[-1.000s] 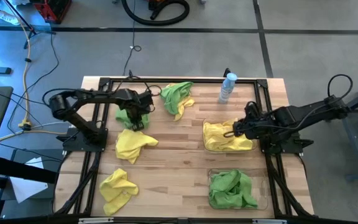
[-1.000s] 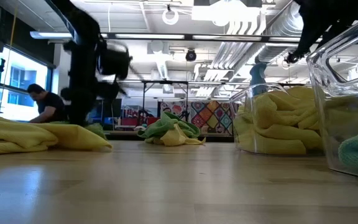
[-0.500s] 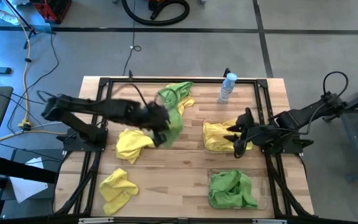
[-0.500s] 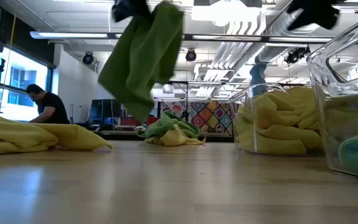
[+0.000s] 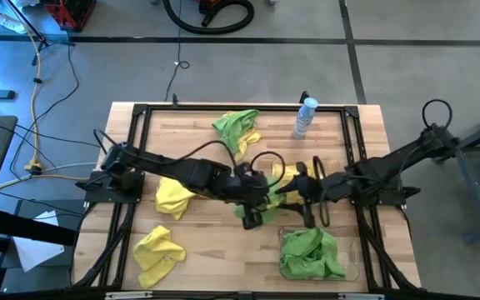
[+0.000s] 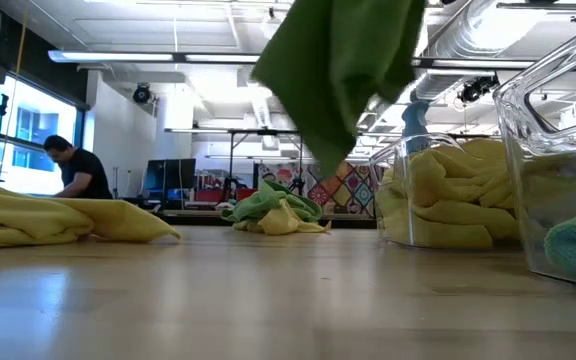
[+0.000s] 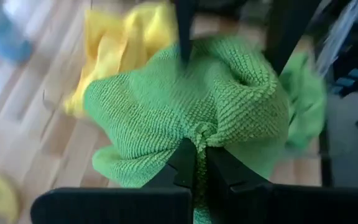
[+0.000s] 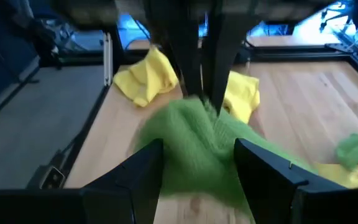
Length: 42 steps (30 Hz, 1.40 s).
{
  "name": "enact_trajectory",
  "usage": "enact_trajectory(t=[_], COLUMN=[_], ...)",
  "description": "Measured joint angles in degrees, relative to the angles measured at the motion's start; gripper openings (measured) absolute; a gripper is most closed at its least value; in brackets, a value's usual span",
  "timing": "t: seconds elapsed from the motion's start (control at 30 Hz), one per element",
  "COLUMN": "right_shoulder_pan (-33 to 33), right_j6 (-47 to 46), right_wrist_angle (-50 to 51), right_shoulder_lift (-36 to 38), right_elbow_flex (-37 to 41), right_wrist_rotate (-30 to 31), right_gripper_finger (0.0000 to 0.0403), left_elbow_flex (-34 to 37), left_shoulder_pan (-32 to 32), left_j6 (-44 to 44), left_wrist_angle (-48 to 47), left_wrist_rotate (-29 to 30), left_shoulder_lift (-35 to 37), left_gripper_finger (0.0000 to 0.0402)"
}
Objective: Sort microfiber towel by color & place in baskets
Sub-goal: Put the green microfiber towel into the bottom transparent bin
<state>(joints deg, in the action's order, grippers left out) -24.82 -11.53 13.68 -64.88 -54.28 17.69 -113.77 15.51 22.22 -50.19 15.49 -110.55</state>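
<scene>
My right gripper grabs the green towel by its bunched loose fold (image 5: 269,192) next, to sort it into the green basket (image 5: 315,254).
A green microfiber towel (image 6: 343,70) hangs in the air over the middle of the table, held by my shut left gripper (image 7: 196,163). My right gripper (image 8: 201,168) stands open and about level just to its right, with the towel (image 8: 197,140) hanging in front of its fingers; whether they touch it I cannot tell. Two clear baskets stand at the right: the far one (image 6: 418,200) holds yellow towels, the near one (image 5: 352,250) green ones. Two yellow towels (image 5: 173,196) (image 5: 158,254) lie on the left, and a green and yellow heap (image 5: 238,129) lies at the far edge. My left gripper pinches a bunched fold of the green towel (image 7: 199,134) between its two fingers, slanting down from the table's left. The cloth gathers into puckers at the fingertips. The towel hangs slack below, lifted clear of the table.
A small clear bottle with a blue cap (image 5: 305,117) stands at the far edge, right of the heap. A black metal frame (image 5: 136,112) runs around the table. Bare wood lies between the left towels and the baskets.
My left gripper has swung from the far left of the table up and toward the right and near side, carrying the green towel, which is now lifted clear and hangs. My right gripper has drawn out over the yellow basket toward the table's middle and rolled to about level.
</scene>
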Motion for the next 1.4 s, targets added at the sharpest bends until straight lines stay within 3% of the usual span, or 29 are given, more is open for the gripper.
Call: enact_trajectory(t=[0.13,0.33,0.5,0.6,0.67,0.8,1.0,1.27,1.4], right_shoulder_pan=[0.0,0.0,0.8,1.5,1.6,1.0,-3.3,-14.9,-21.4], right_j6=[0.7,6.3,7.7,7.7,6.9,0.3,-7.6,-25.8,-40.0], right_wrist_angle=[-0.3,-6.0,-12.5,-11.8,-9.5,-4.7,3.2,18.8,25.8], right_shoulder_lift=[-2.9,-5.8,-7.2,-7.1,-6.4,-3.5,2.1,8.2,10.3], right_elbow_flex=[0.0,0.0,0.0,0.0,0.0,0.0,0.0,0.0,0.0], right_wrist_rotate=[0.5,1.3,1.0,0.1,-0.5,-2.0,-5.8,-8.5,-13.5], right_gripper_finger=[0.0195,0.0185,0.0110,0.0036,0.0015,0.0029,0.0007,0.0004,0.0004], left_elbow_flex=[-4.5,-4.7,-4.7,-4.7,-4.7,-4.7,-4.7,-4.7,-4.7], left_shoulder_pan=[0.0,-0.1,0.0,-0.2,-0.2,-0.3,-0.5,-0.5,-0.5], left_j6=[-1.3,-1.3,-1.3,-1.3,-1.4,-0.4,-0.4,-3.5,-3.9], left_wrist_angle=[0.7,3.8,4.1,4.1,4.2,5.0,8.2,14.1,13.6], left_wrist_rotate=[0.1,0.3,0.3,0.3,0.4,0.0,-4.1,-7.4,-9.5], left_shoulder_lift=[-0.6,-0.3,-0.2,-0.1,-0.2,-0.2,-0.2,-0.1,-0.1], left_gripper_finger=[0.0000,0.0000,0.0002,0.0006,0.0011,0.0028,0.0067,0.0111,0.0112])
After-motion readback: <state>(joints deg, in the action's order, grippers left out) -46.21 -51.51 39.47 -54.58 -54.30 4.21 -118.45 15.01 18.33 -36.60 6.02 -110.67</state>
